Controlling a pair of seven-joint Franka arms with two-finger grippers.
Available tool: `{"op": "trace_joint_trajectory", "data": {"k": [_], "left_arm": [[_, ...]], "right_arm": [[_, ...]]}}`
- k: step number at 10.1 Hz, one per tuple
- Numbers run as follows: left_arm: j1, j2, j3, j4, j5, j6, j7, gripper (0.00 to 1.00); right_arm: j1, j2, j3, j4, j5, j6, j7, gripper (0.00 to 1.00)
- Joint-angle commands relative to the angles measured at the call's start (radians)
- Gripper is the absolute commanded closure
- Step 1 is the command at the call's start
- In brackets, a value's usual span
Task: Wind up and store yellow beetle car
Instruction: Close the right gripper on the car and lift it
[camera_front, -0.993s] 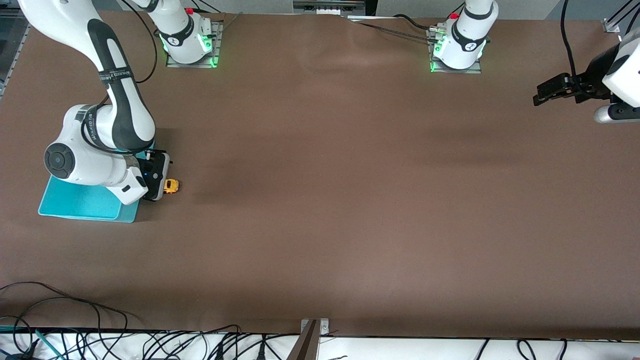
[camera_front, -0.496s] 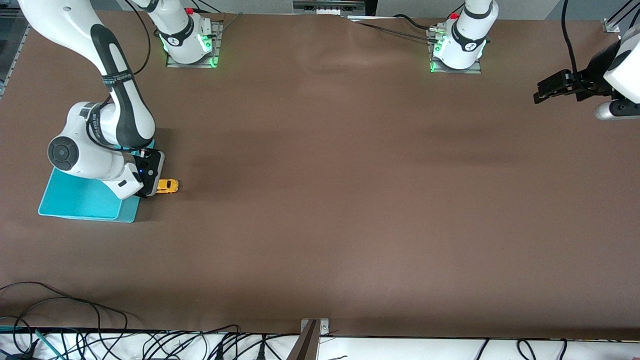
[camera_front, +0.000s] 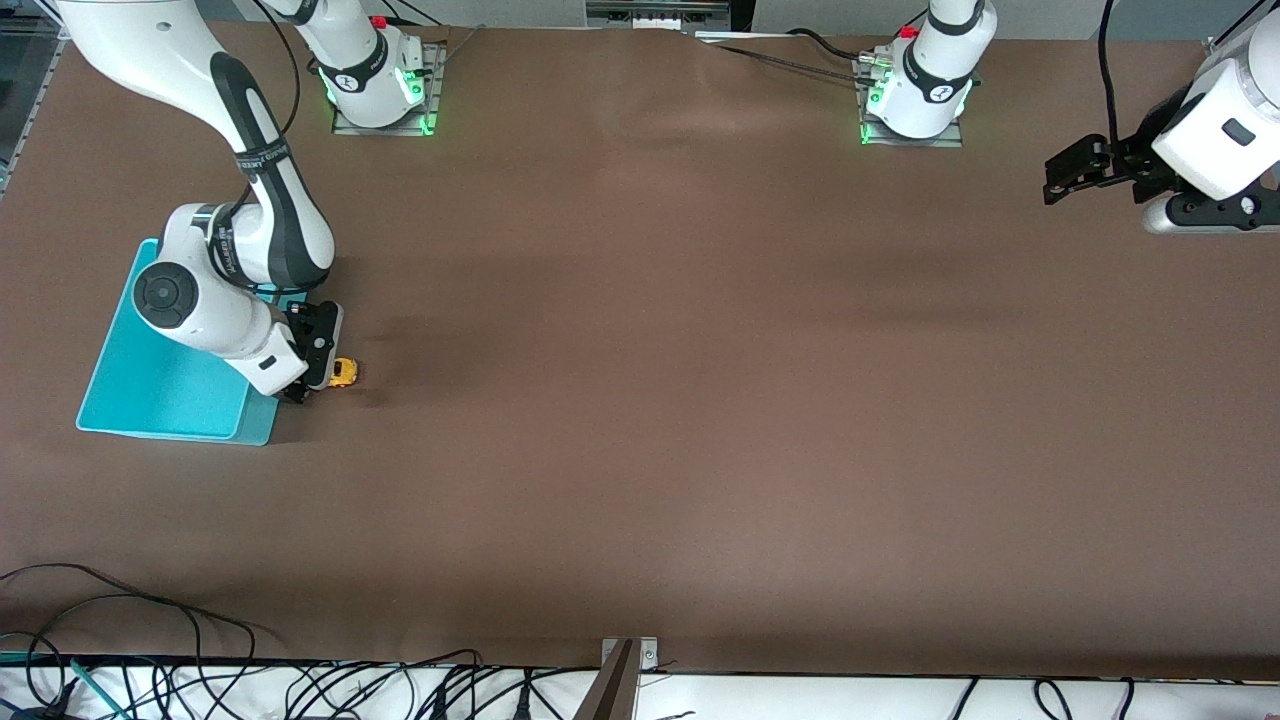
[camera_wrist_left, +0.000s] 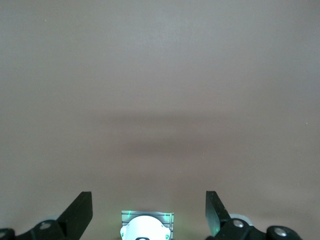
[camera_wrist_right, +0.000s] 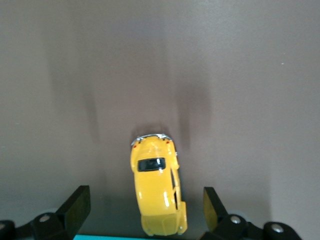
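Note:
The right gripper grabs the yellow beetle car by the sides of its front half (camera_wrist_right: 162, 210) next, to store it in the turquoise bin.
The yellow beetle car (camera_front: 344, 372) stands on the brown table beside the turquoise bin (camera_front: 160, 392), at the right arm's end. My right gripper (camera_front: 320, 366) hangs low over it, open. In the right wrist view the car (camera_wrist_right: 157, 190) lies between the two black fingertips (camera_wrist_right: 79, 206), with a gap on each side and a sliver of the bin's edge (camera_wrist_right: 107, 237) by its nose. My left gripper (camera_front: 1072, 172) is open and holds nothing, up over the left arm's end of the table. Its wrist view shows its gripper (camera_wrist_left: 148, 210) over bare table.
The two arm bases (camera_front: 383, 95) (camera_front: 915, 100) stand along the table edge farthest from the front camera. Cables (camera_front: 200, 680) and a metal bracket (camera_front: 625, 660) lie along the edge nearest it. The left arm's base (camera_wrist_left: 147, 227) shows in its wrist view.
The right arm's elbow has swung away from the front camera, uncovering more of the bin, with its hand still over the car. The left gripper has drifted slightly toward the table's middle. The car has not moved.

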Motion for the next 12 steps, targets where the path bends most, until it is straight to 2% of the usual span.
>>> {"op": "trace_joint_trajectory", "data": {"k": [1,8,11,12], "left_arm": [[-0.015,0.008,0.016,0.029,0.025,0.014,0.017,0.0],[-0.006,0.011,0.021,0.029,0.025,0.034,0.023,0.0],[0.014,0.019,0.024,0.027,0.027,0.065,0.022,0.0],[0.043,0.022,0.022,0.015,0.022,0.085,0.025,0.0]], "right_arm": [[0.001,0.008,-0.004,-0.042,-0.022,0.087,-0.015,0.0],[-0.037,0.043,-0.005,-0.064,-0.019,0.141,-0.015,0.0],[-0.037,0.04,-0.005,-0.064,-0.019,0.143,-0.016,1.0],[-0.037,0.039,-0.005,-0.061,-0.019,0.141,-0.016,1.0]]}}
